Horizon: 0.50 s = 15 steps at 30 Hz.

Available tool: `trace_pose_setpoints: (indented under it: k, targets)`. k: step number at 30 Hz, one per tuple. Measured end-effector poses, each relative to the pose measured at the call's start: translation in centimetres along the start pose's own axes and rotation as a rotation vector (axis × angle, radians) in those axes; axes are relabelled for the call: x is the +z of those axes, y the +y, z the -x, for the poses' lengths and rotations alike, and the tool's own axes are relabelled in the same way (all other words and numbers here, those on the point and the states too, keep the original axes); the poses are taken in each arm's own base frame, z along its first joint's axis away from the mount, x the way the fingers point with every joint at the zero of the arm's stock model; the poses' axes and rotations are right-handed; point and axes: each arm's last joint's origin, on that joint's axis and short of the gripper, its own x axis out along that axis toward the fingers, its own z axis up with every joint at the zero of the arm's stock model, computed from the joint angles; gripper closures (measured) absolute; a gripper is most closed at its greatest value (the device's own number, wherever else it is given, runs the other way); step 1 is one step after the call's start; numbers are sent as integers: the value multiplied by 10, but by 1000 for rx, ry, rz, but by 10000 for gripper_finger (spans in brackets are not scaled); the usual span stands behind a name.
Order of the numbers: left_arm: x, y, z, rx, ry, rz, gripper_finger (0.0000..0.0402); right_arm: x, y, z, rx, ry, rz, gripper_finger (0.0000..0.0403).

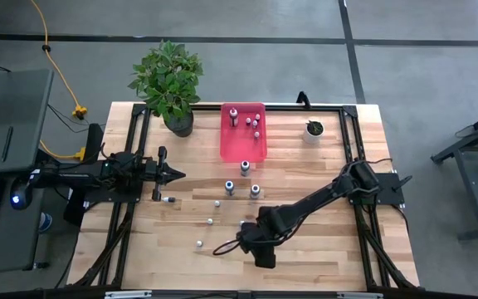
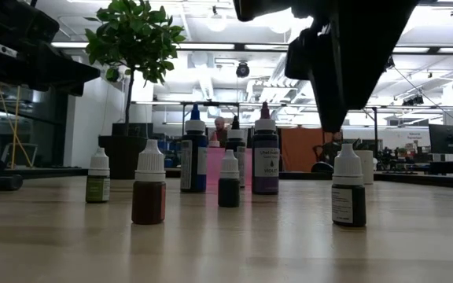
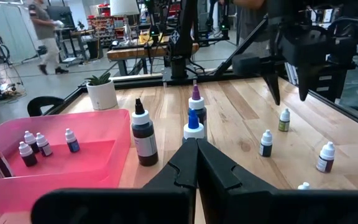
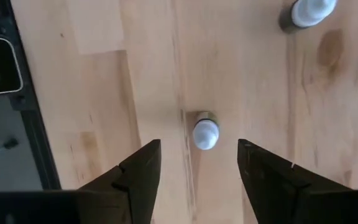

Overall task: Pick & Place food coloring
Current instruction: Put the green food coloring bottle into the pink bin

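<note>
My right gripper's fingers are above the small bottle's white cap and would miss if they closed now. My right gripper should go down first and then close on the bottle.
Several tiny white-capped food coloring bottles stand upright on the wooden table: three taller ones near the middle and small ones toward the near edge. More stand in the pink tray. My right gripper is open and points straight down over one small bottle, its fingers on either side of the bottle and above it. In the low view its fingers hang just above that bottle's cap. My left gripper is shut and empty at the table's left.
A large potted plant stands at the far left corner and a small white pot with a green plant at the far right. Black frame rails run along the table's sides. Another small bottle stands close to my right gripper.
</note>
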Motion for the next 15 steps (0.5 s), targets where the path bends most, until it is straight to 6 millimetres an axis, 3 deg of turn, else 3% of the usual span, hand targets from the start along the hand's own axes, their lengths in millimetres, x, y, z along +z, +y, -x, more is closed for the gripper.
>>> trace_pose_setpoints:
  k: [7,15]
  targets:
    - [0,0,0,0,0,0,401,-2,0,-2,-11,11,-18,202]
    - [0,0,0,0,-1,0,401,-13,-9,-28,85,25,-86,203]
